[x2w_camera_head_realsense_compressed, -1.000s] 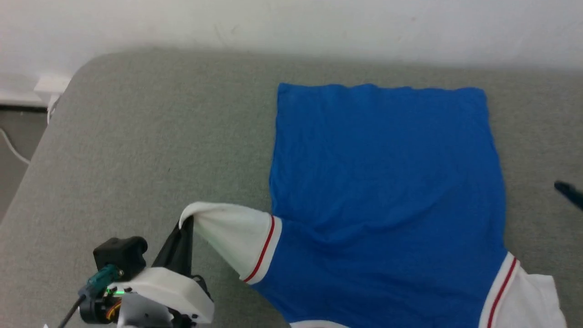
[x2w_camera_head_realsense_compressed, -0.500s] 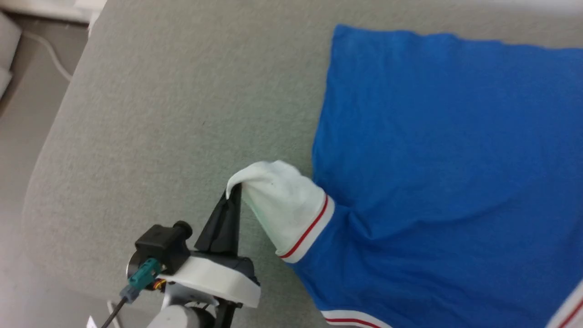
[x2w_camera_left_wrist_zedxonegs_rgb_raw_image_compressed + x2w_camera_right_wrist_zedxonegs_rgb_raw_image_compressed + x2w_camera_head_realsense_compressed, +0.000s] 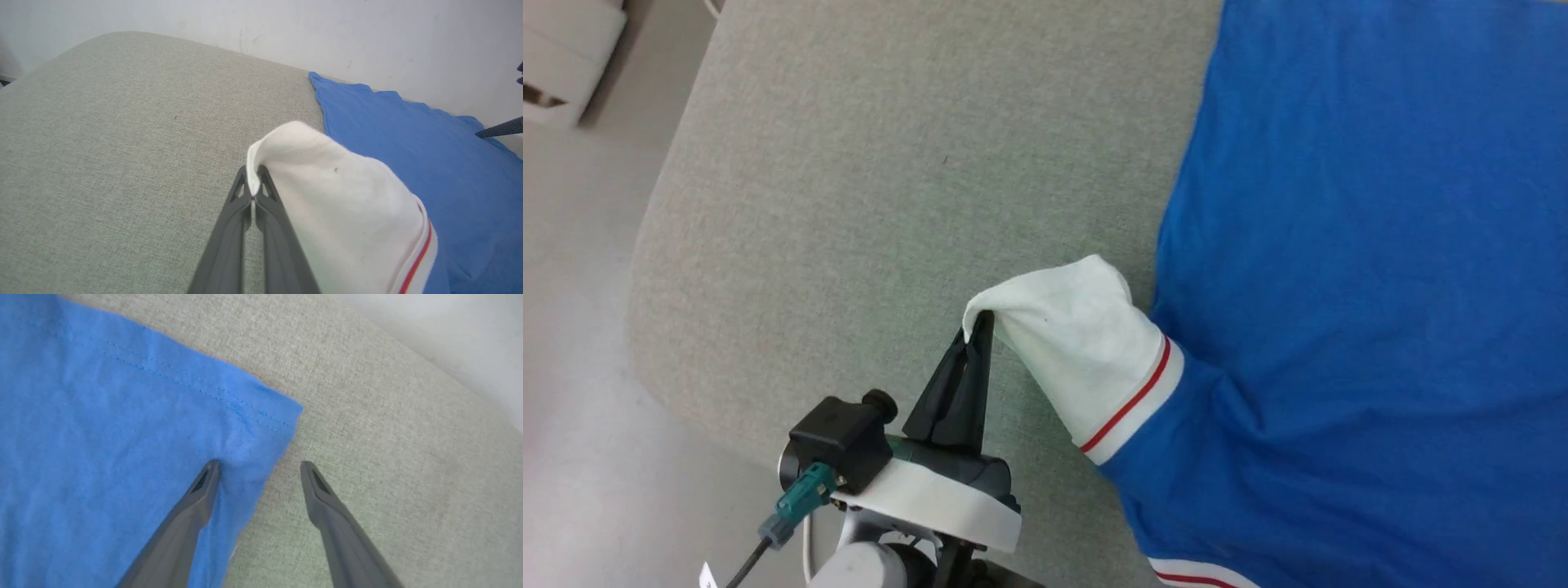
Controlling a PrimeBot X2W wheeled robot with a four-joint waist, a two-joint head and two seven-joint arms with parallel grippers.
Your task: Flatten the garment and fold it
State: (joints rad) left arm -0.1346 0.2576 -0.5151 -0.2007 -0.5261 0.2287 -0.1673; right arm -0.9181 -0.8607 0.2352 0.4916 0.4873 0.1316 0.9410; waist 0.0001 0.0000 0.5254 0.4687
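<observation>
My right gripper grabs the garment by its blue hem corner [image 3: 267, 436] next, where the garment's edge stands free.
The garment [image 3: 1356, 269], a bright blue jersey, lies spread on the grey cushion [image 3: 866, 188]. Its white sleeve [image 3: 1078, 335] with red stripe trim is lifted into a peak off the cushion. My left gripper [image 3: 978, 325] is shut on the sleeve's edge, and in the left wrist view the left gripper [image 3: 253, 181] pinches the white sleeve [image 3: 343, 196] at its fold. My right gripper [image 3: 259, 465] stands open at the corner of the blue hem of the garment [image 3: 102, 428]. One of its fingers rests on the blue cloth, the other is over bare cushion.
The cushion's rounded corner and left edge [image 3: 645, 269] drop to pale floor [image 3: 572, 367]. A white box [image 3: 564, 65] sits on the floor at the top left. A white wall [image 3: 327, 32] runs behind the cushion. Bare cushion lies left of the garment.
The head camera has swung down and left, so the whole picture shifted. My left gripper still holds the sleeve, lifted. The dark finger tip at the right edge has left the head view.
</observation>
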